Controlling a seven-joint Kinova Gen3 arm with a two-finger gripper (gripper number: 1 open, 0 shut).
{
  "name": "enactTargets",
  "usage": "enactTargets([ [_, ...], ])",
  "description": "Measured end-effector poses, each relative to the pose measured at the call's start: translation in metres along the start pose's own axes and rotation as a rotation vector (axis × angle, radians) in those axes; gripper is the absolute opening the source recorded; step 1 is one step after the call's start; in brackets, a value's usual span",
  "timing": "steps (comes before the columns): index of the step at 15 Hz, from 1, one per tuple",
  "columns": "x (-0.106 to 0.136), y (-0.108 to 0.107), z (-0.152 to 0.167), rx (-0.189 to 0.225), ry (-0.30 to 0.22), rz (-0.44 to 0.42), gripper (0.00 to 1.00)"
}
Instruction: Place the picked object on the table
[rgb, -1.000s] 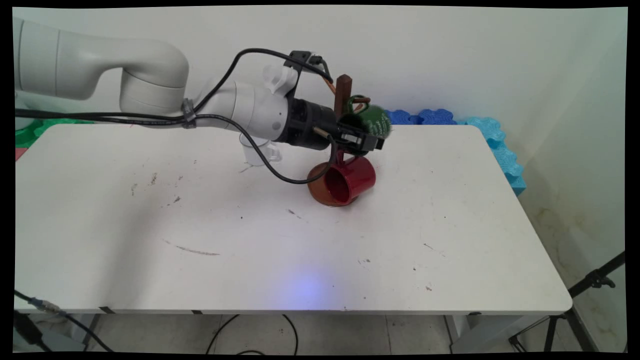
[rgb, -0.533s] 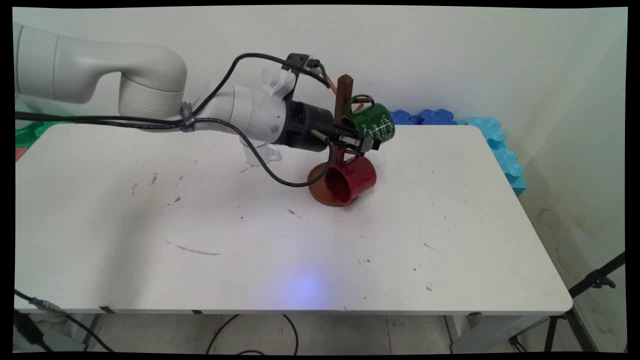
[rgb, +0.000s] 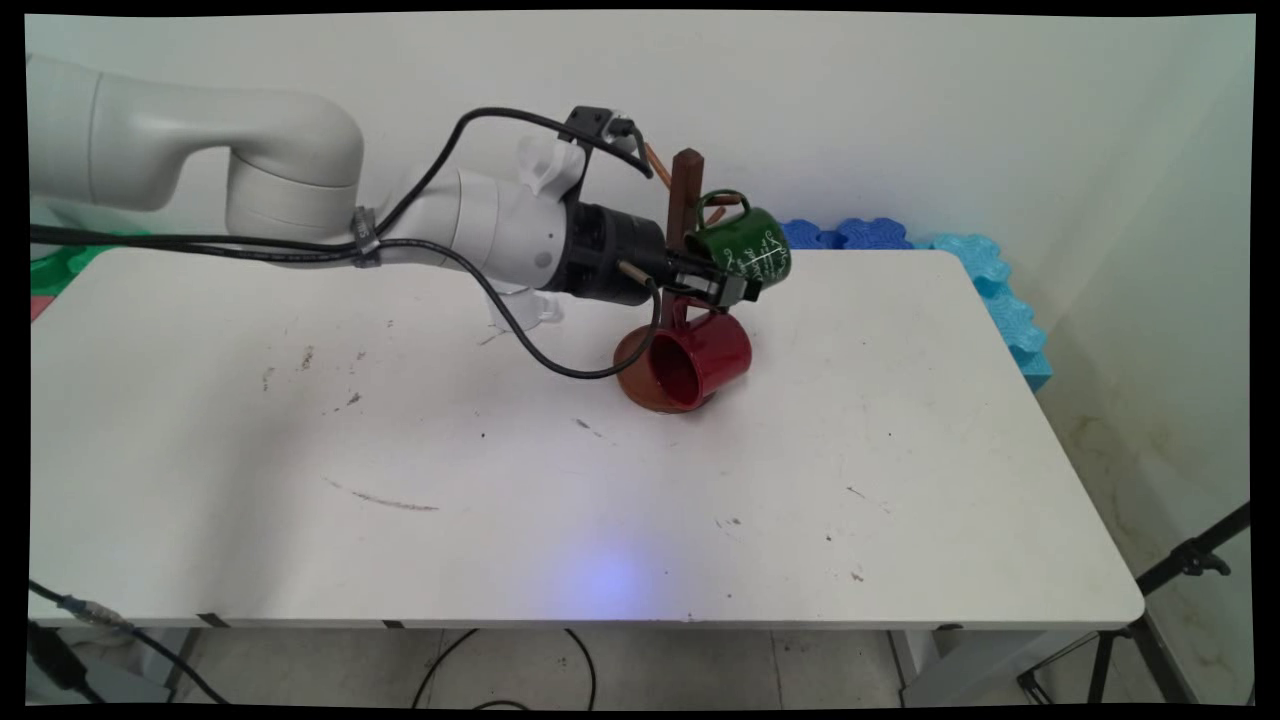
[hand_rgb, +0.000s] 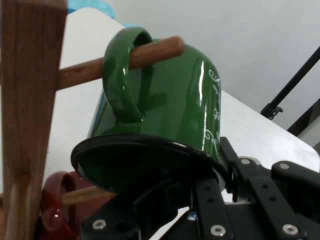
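The green mug needs to come off the wooden mug tree (hand_rgb: 31, 90), so my gripper, already closed on the mug's black rim (hand_rgb: 145, 141), will slide the handle off the peg next.
A dark green mug (rgb: 748, 245) with white lettering hangs by its handle on an upper peg (hand_rgb: 150, 52) of a brown wooden mug tree (rgb: 686, 195). My gripper (rgb: 735, 288) reaches in from the left, just under the mug's mouth, and is shut. In the hand view the green mug (hand_rgb: 170, 90) fills the middle, its black rim lying across the gripper (hand_rgb: 190, 185); one finger (hand_rgb: 227, 160) stands outside the wall, the other is hidden in the dark mouth. A red mug (rgb: 700, 355) hangs on a lower peg, above the tree's round base (rgb: 630, 378).
A white mug (rgb: 530, 305) stands on the table (rgb: 500, 500) behind the forearm. Blue foam mats (rgb: 990, 270) line the far right edge, green foam (rgb: 50, 265) the far left. Black cables sag under the wrist. A tripod leg (rgb: 1180, 570) stands right of the table.
A second ago the green mug was blurred and swinging on its peg; it now hangs still. The arm has drawn back slightly to the left, and the red mug has not moved.
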Motion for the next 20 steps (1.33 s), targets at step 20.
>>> enactTargets([
  [20, 0.007, 0.040, -0.054, -0.119, 0.010, 0.076, 0.00],
])
